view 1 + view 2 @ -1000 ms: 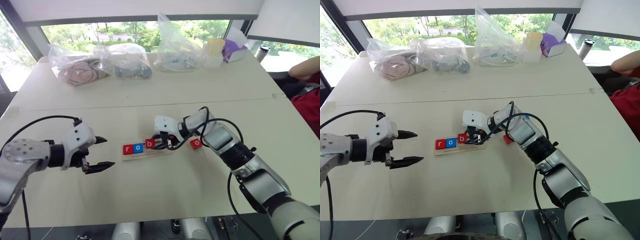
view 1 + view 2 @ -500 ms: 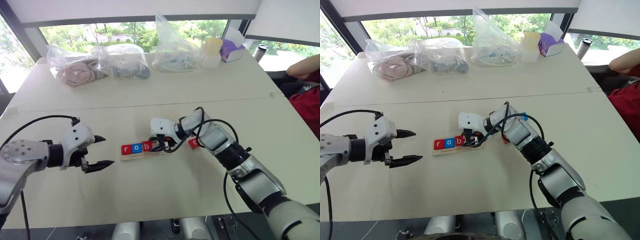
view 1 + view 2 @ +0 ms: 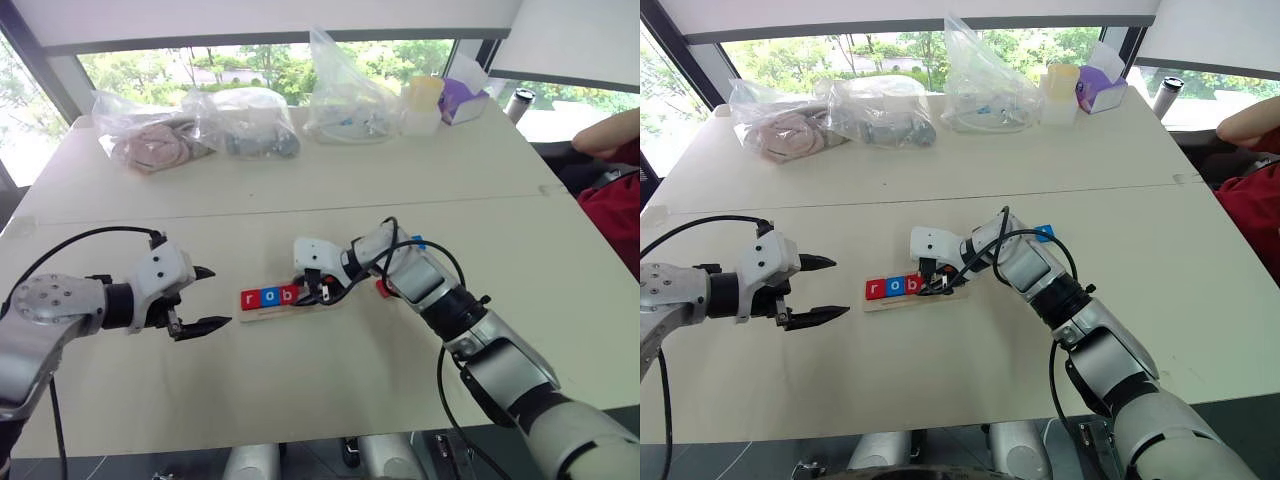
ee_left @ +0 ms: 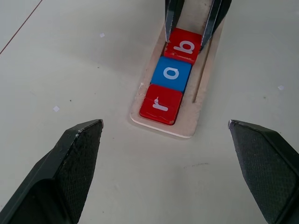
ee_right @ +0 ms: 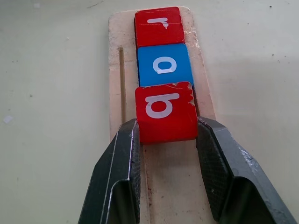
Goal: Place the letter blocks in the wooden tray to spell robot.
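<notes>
In the right wrist view the red b sits over the tray's channel beside the blue o, so it is now time for my right gripper to open.
The wooden tray [image 5: 117, 70] lies mid-table. In it a red r block [image 5: 158, 21] and a blue o block [image 5: 164, 65] sit side by side. My right gripper [image 3: 312, 291] is shut on a red b block [image 5: 166, 112], which it holds over the tray's third place with its edge against the blue o. A loose red block [image 3: 382, 288] lies on the table, mostly hidden behind my right forearm. Further back lies a blue block [image 3: 1044, 233]. My left gripper [image 3: 218, 296] hovers open just left of the tray, with nothing between its fingers.
Clear plastic bags [image 3: 240, 122] of items line the table's far edge. Beside them stand a yellow-lidded cup [image 3: 425, 104] and a purple tissue box [image 3: 465, 100]. A person's arm and red garment [image 3: 615, 190] show at the right edge.
My right forearm has shifted slightly left, covering most of the loose red block and uncovering the blue one. The b block stays gripped at the tray. My left gripper has moved slightly right, toward the tray.
</notes>
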Robot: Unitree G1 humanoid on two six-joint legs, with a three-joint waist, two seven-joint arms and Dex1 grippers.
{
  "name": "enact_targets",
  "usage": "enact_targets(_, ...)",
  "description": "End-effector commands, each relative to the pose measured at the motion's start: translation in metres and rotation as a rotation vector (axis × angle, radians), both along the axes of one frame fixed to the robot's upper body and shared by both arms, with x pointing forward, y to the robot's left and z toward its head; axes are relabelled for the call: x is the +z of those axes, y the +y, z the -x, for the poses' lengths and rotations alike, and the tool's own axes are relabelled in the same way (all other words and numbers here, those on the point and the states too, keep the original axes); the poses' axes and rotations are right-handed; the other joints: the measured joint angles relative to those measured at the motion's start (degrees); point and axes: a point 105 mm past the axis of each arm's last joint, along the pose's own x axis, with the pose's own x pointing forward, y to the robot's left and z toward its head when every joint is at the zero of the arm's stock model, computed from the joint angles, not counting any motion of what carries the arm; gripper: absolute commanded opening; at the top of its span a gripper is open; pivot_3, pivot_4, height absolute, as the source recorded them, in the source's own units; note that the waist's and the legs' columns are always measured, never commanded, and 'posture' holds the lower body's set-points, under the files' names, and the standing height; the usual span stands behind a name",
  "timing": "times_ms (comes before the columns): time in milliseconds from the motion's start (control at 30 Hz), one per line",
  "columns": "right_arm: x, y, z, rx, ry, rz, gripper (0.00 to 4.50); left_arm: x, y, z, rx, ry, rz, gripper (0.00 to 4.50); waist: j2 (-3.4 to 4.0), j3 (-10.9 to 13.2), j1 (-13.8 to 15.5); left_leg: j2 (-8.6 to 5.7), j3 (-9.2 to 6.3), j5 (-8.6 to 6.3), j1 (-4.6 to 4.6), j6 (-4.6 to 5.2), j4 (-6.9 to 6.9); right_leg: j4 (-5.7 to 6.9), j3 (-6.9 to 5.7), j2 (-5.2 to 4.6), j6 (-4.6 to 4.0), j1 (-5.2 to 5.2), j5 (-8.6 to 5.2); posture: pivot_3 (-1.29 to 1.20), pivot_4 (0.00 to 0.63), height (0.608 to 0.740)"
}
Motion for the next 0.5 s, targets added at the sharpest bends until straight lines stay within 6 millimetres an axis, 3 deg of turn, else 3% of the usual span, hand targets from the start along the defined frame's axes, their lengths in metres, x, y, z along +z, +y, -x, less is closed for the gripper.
enact_targets(33, 0.0077, 0.0049, -0.0025, 0.007, -0.021, -0.004, 1.11, 0.0032, -0.0035, -0.0028, -0.010, -0.033, -0.008, 4.50, 0.00, 0.00, 0.00, 0.00, 0.00, 0.00, 0.00, 0.00, 0.00, 0.00, 0.00, 0.00, 0.00, 0.00, 0.00, 0.00, 0.150, 0.740)
enact_targets(500, 0.0073, 0.0058, -0.0010, 0.009, -0.003, -0.008, 1.11, 0.0012, -0.0076, -0.0050, -0.015, -0.040, -0.006, 4.50, -0.01, 0.00, -0.02, 0.00, 0.00, 0.00, 0.01, 0.00, 0.00, 0.01, 0.00, 0.01, 0.00, 0.00, 0.01, 0.00, 0.150, 0.740)
